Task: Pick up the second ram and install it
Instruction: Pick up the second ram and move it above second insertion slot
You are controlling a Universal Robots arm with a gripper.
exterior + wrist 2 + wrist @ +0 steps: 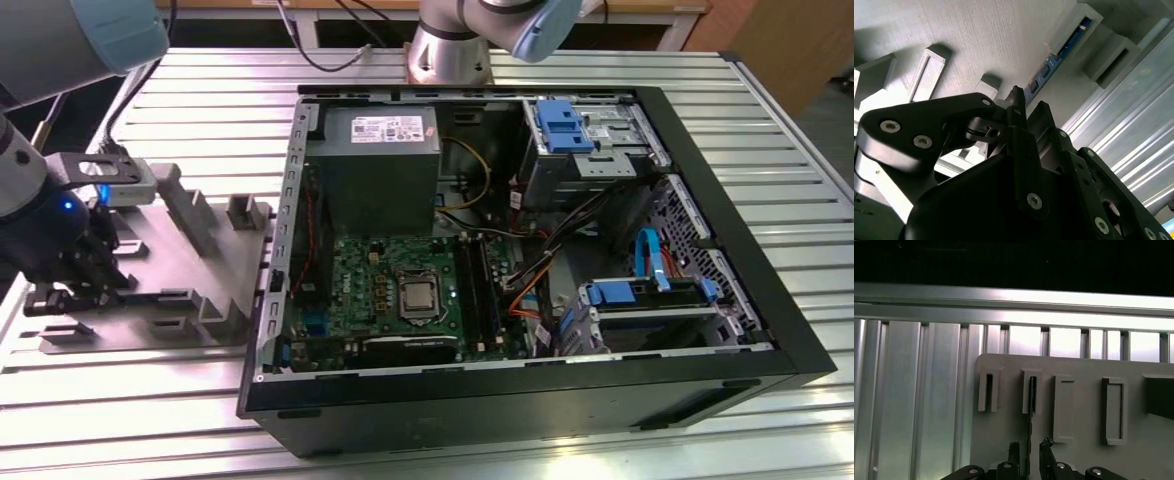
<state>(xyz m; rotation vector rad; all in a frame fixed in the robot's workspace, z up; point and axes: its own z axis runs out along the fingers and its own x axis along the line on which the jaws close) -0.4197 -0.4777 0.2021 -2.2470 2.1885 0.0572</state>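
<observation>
One end of the ram (1031,399) sits tight between the slot's raised sides. My gripper will next take the ram by its bare part outside the slot (1028,452).
The second ram (1031,399) is a thin dark strip standing on edge in a slot of the grey holder plate (1004,440). In the second wrist view its blue-green face with small chips (1056,57) shows in the same holder. My gripper (1029,447) straddles the strip's near end, one black finger on each side with a narrow gap to each, so it is open. In the exterior view the gripper (67,300) hangs low over the holder plate (200,265), at the exterior view's left of the open computer case (747,330). The black memory slots (477,290) lie on the motherboard.
Grey upright blocks (180,195) rise from the holder plate behind my gripper. Blue drive brackets (561,125) and loose cables fill the case's far side. Another arm's base (447,50) stands behind the case. The table (200,110) is slatted aluminium.
</observation>
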